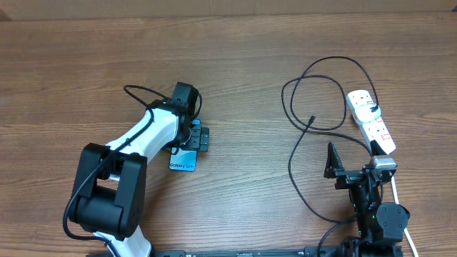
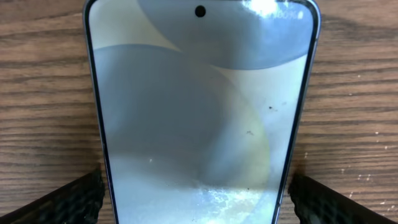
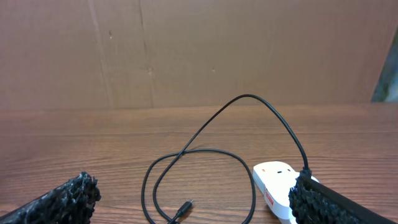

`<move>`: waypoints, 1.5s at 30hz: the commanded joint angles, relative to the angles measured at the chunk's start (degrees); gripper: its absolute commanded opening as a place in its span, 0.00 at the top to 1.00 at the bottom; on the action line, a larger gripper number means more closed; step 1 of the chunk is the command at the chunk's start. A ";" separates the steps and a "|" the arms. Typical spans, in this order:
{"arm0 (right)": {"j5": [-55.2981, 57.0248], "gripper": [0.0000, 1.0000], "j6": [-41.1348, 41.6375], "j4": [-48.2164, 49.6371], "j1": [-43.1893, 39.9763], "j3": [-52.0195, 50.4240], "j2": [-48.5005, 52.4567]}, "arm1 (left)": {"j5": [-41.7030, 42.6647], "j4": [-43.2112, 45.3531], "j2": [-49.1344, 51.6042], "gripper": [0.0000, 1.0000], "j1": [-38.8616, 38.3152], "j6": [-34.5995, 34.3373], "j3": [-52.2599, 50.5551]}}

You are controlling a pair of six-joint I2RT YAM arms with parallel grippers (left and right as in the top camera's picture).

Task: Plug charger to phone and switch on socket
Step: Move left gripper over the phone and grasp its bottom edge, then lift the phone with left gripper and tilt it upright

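Both fingers of my left gripper reach down to the tabletop beside the phone's side edges, so it is time to close on the phone [image 2: 199,112] now.
The phone [image 2: 199,112] lies flat on the wooden table and fills the left wrist view; its end marked "Galaxy S24+" [image 1: 183,163] shows under the left arm. My left gripper [image 1: 194,135] [image 2: 199,208] is open, one finger on each side of the phone, a small gap at each edge. The charger [image 1: 314,100] lies in loose loops at the right, its connector tip [image 1: 311,120] [image 3: 185,206] free on the table and its plug [image 1: 373,109] on the socket [image 1: 371,123] [image 3: 273,180]. My right gripper [image 1: 353,160] [image 3: 193,211] is open and empty, facing the loops.
The socket's white cord [image 1: 397,196] runs down past the right arm's base. A brown cardboard wall [image 3: 199,50] stands behind the table's far edge. Bare wood lies between the phone and the cable loops.
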 commanded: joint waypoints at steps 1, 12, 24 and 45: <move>-0.09 0.00 -0.07 0.26 -0.09 -0.61 -0.57 | 0.50 -0.35 1.64 0.11 0.22 -2.38 -2.60; -0.09 0.00 -0.07 0.26 -0.09 -0.61 -0.57 | 3.48 -1.14 1.62 0.40 0.24 -2.75 -2.54; -0.09 0.00 -0.07 0.26 -0.11 -0.59 -0.57 | 13.25 -8.24 1.62 0.46 0.28 -1.79 4.94; -0.09 0.00 -0.07 0.26 -0.09 -0.59 -0.57 | 53.81 -11.10 1.62 0.48 0.28 0.28 11.76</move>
